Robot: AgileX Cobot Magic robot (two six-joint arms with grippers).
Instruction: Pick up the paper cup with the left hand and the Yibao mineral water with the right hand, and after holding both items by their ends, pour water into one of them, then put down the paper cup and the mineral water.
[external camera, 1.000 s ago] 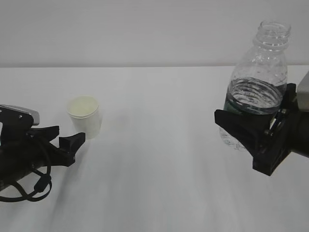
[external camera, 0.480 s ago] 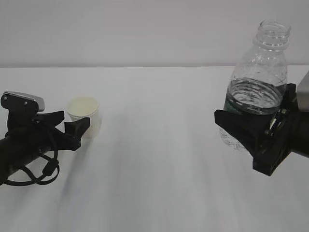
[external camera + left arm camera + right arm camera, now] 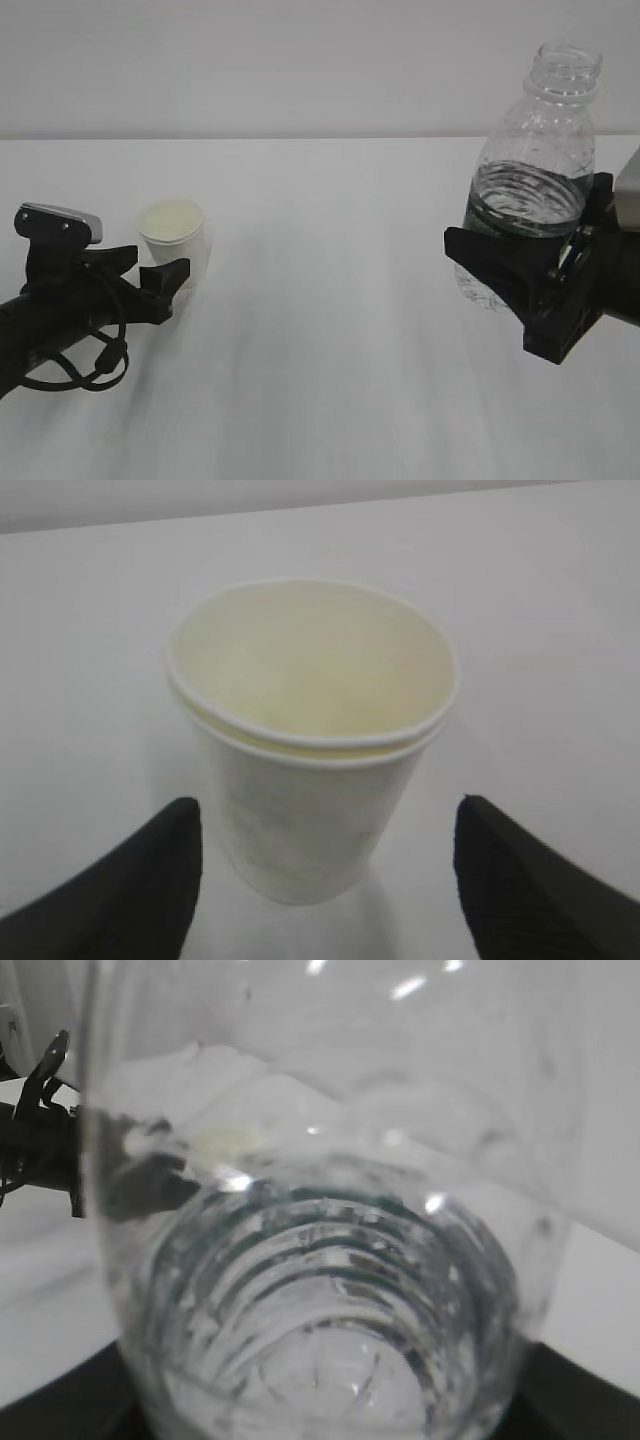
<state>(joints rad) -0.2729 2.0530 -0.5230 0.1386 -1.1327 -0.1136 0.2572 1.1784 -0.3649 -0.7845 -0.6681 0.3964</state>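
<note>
The paper cup widens to a wide rim and gets narrower toward its bottom. My left gripper will next grab the cup by its narrower lower half.
The paper cup, small, white and cream inside, stands upright on the table at the left. My left gripper is open just in front of it. In the left wrist view the cup fills the middle, and the two black fingertips sit on either side of its base without touching it. The Yibao mineral water, a clear ribbed bottle with no cap and about half full, is held upright above the table at the right. My right gripper is shut on its lower body. The right wrist view looks through the bottle.
The white table runs back to a pale wall. Nothing else stands on it in these views. A black cable loops under the left arm.
My left gripper has moved forward and to the right, up to the paper cup, still open. The right gripper and the bottle have not moved.
</note>
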